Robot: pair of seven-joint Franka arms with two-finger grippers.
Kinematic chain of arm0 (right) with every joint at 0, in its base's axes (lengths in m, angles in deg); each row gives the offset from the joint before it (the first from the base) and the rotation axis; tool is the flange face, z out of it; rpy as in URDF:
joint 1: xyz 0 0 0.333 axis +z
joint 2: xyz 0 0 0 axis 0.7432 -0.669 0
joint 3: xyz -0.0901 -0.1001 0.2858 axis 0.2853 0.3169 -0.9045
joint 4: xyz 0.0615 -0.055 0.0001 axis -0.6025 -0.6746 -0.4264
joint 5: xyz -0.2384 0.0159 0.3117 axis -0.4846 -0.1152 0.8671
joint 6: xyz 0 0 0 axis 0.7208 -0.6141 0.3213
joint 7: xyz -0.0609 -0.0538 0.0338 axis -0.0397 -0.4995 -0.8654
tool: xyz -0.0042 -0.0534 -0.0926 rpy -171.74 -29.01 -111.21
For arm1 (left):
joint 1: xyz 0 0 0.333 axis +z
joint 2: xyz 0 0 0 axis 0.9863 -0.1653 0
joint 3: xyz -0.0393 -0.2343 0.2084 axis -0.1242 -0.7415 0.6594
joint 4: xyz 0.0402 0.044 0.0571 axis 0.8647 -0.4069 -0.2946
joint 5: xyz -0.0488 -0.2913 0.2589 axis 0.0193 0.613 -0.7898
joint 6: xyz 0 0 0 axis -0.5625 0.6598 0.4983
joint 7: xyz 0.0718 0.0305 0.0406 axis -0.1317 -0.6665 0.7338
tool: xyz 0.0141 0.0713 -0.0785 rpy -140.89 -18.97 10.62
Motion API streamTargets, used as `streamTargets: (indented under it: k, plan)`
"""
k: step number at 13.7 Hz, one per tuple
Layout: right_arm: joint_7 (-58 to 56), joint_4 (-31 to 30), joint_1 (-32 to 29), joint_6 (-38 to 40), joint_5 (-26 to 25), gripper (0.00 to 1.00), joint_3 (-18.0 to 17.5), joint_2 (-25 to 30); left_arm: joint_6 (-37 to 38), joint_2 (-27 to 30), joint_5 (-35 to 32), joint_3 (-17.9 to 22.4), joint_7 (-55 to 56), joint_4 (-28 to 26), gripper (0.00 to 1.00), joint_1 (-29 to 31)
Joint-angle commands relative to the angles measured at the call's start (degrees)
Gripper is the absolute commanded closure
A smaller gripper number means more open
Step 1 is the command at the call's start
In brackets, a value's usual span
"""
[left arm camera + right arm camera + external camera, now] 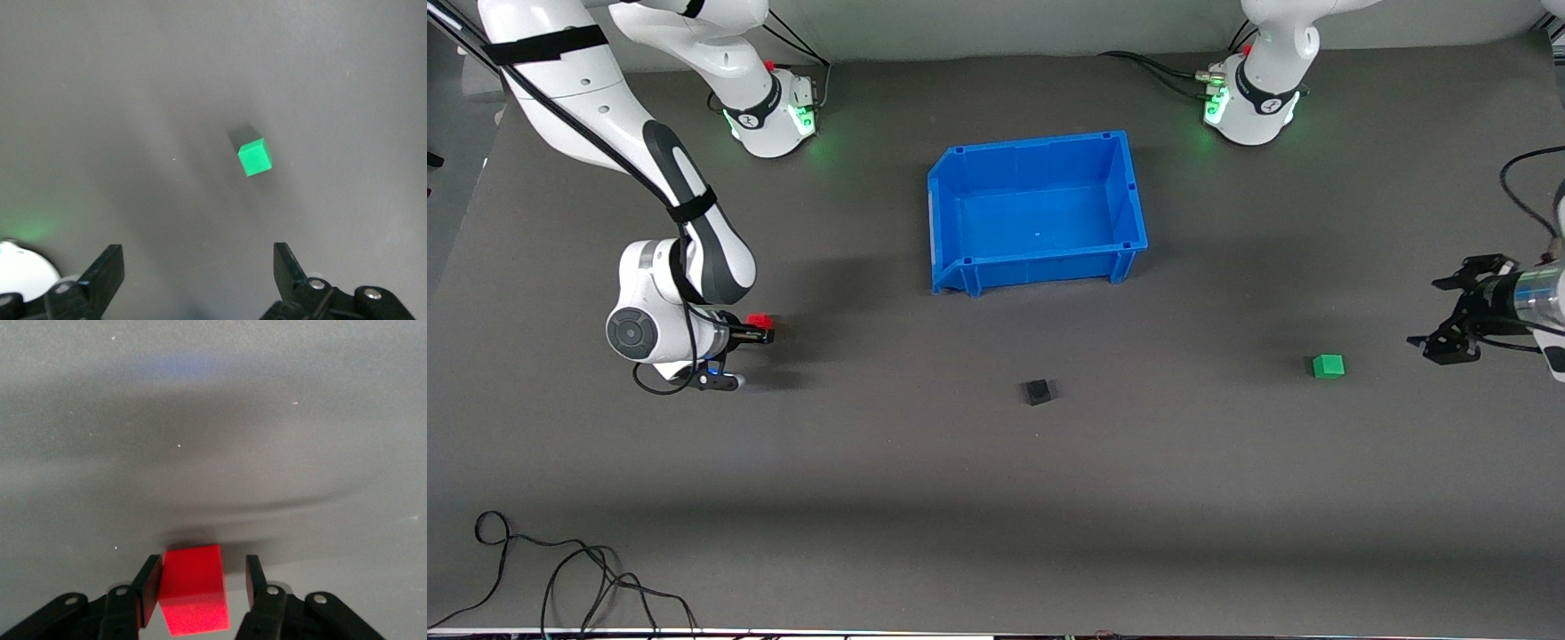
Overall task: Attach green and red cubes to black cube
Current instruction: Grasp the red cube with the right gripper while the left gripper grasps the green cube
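I will attach the green cube (pixel 1328 365) to the black cube (pixel 1037 391), so next I will grab the green cube by its opposite sides with my left gripper.
The red cube (pixel 759 321) is toward the right arm's end of the table, between the fingers of my right gripper (pixel 760 328). In the right wrist view the right gripper (pixel 204 563) is closed on the red cube (pixel 193 587), holding it. The black cube (pixel 1037 391) lies on the mat, nearer the front camera than the blue bin. The green cube (pixel 1328 365) lies toward the left arm's end. My left gripper (pixel 1427 313) hangs beside it, open and empty. In the left wrist view the green cube (pixel 255 157) lies ahead of the left gripper (pixel 197 250).
An empty blue bin (pixel 1040 147) stands mid-table near the robots' bases. Loose black cables (pixel 560 578) lie at the table's front edge toward the right arm's end. The mat is dark grey.
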Motion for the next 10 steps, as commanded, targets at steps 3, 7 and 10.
streamTargets:
  k: [3,7,10]
  plan:
    - [0.2,1.1,0.1,3.6,0.7,0.78,0.3,0.5,-17.1,1.9,-0.1,-0.3,17.6,-11.0,0.01,-1.5]
    - [1.0,5.6,0.1,10.3,5.6,0.85,0.3,0.6,-24.4,0.6,-0.5,-0.3,22.9,-15.9,0.01,-2.2]
    - [6.1,14.0,-0.3,18.2,10.7,0.85,0.5,-0.2,-31.3,-0.9,-1.3,-0.3,25.8,-19.2,0.01,-2.0]
